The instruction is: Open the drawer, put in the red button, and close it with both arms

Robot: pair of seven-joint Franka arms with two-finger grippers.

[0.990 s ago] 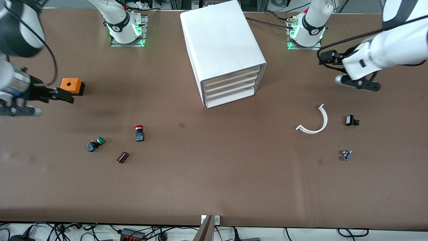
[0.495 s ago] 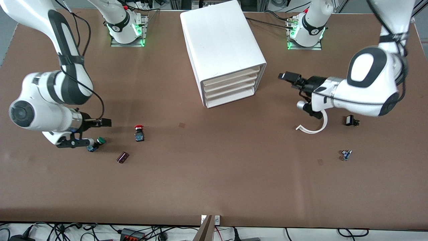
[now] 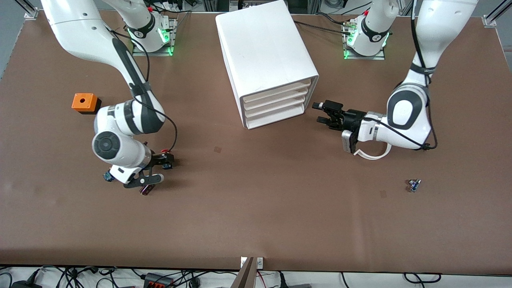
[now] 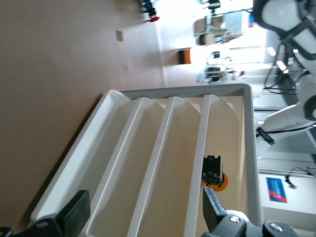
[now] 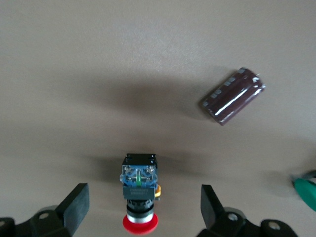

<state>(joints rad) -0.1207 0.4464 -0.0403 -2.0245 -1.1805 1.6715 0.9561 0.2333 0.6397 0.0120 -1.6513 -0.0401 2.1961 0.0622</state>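
Note:
The red button needs to go into the drawer. My right gripper will next grab the button by its cap end (image 5: 140,219) for that.
The white cabinet (image 3: 264,48) stands mid-table with its four drawers (image 3: 276,106) all shut. The red button (image 3: 165,152) lies on the table toward the right arm's end. My right gripper (image 3: 163,161) is low over it and open. In the right wrist view the button (image 5: 139,190) lies between the spread fingers (image 5: 74,210), untouched. My left gripper (image 3: 325,114) is open and empty beside the compartments. The left wrist view faces the compartments (image 4: 163,163) between its open fingers (image 4: 74,215).
A brown cylinder (image 5: 232,96) lies beside the red button. The green-capped button (image 3: 107,176) is mostly hidden under the right arm. An orange box (image 3: 85,103), a white curved piece (image 3: 376,155) and a small blue part (image 3: 414,185) lie on the table. A small black-and-orange part (image 4: 212,172) shows in one compartment.
The right arm swung in and lowered its gripper over the red button. The left arm swung toward the cabinet and brought its gripper up to the compartments.

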